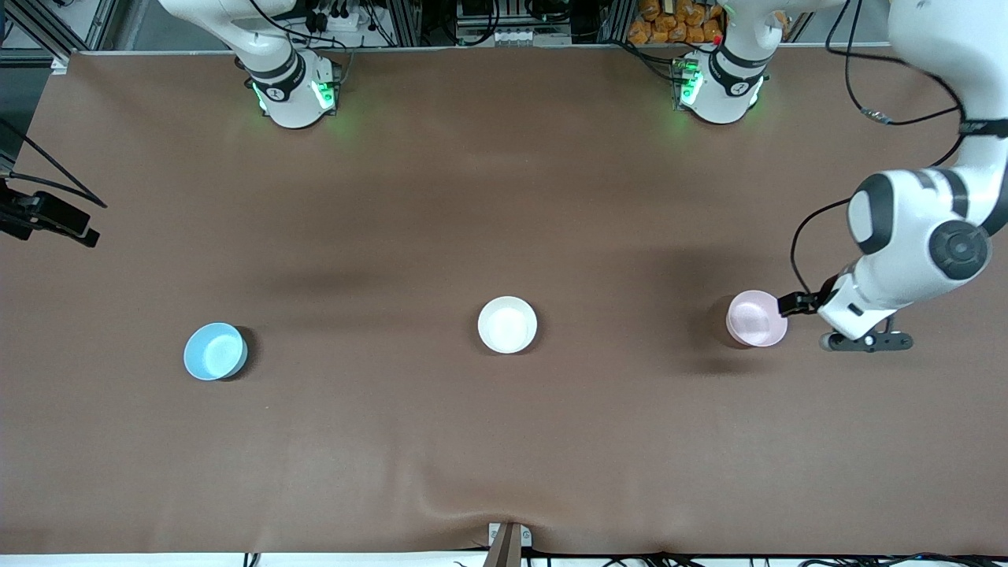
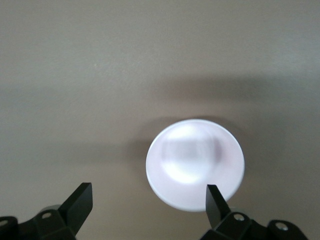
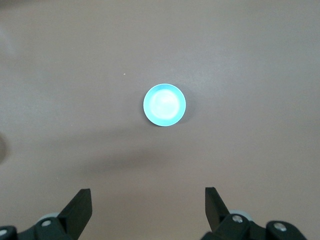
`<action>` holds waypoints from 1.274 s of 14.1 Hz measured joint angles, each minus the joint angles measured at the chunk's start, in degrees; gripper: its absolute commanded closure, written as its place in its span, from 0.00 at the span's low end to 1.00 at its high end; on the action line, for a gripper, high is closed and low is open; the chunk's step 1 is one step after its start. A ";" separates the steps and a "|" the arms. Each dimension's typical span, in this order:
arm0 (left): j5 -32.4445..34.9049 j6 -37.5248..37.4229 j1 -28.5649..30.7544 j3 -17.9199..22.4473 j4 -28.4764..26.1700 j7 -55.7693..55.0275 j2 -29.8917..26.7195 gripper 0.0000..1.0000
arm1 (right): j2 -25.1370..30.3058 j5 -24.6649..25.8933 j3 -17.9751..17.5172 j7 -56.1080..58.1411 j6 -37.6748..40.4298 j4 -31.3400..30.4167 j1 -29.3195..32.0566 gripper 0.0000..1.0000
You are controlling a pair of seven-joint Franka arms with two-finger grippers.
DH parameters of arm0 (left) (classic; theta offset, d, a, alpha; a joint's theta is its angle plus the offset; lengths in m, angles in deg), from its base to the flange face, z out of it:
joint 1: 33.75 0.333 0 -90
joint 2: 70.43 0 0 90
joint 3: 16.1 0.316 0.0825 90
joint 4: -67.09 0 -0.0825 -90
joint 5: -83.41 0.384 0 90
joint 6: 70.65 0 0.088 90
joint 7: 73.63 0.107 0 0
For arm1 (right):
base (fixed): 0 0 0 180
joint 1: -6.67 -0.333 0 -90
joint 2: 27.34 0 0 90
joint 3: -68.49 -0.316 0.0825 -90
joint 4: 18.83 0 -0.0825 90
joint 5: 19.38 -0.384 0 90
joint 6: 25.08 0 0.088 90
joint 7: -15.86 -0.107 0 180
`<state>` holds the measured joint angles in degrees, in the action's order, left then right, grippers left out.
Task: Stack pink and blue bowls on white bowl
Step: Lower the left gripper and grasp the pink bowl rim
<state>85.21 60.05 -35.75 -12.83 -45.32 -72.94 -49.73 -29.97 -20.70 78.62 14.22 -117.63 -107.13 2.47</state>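
The pink bowl's round opening is too wide for my fingers to reach across. The bowl should next be pinched by its thin rim (image 2: 165,197) with my left gripper.
The pale pink bowl (image 1: 756,317) stands toward the left arm's end of the table. My left gripper (image 1: 798,303) hangs low beside its rim, open. In the left wrist view the pink bowl (image 2: 195,162) lies off-centre, and one finger (image 2: 216,199) overlaps its rim. The left gripper (image 2: 148,200) holds nothing. The white bowl (image 1: 507,324) sits mid-table. The blue bowl (image 1: 215,351) sits toward the right arm's end. My right gripper (image 3: 148,200) is open and empty, high over the table, with the blue bowl (image 3: 164,105) small below it. In the front view it shows at the left edge.
A brown cloth (image 1: 504,197) covers the table, with a wrinkle at its near edge (image 1: 472,504). Both robot bases (image 1: 293,90) (image 1: 720,87) stand along the edge farthest from the front camera. A black gripper (image 1: 47,216) juts in at the right arm's end.
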 measured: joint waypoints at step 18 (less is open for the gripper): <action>0.01 15.14 1.58 -0.06 -7.78 2.66 5.06 0.85 | 0.00 0.00 0.01 0.00 0.00 0.01 0.00 0.00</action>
<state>85.22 75.20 -34.17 -12.88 -53.11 -70.27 -44.67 -29.98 -20.70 78.63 14.22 -117.63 -107.12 2.48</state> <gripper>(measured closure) 0.648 0.000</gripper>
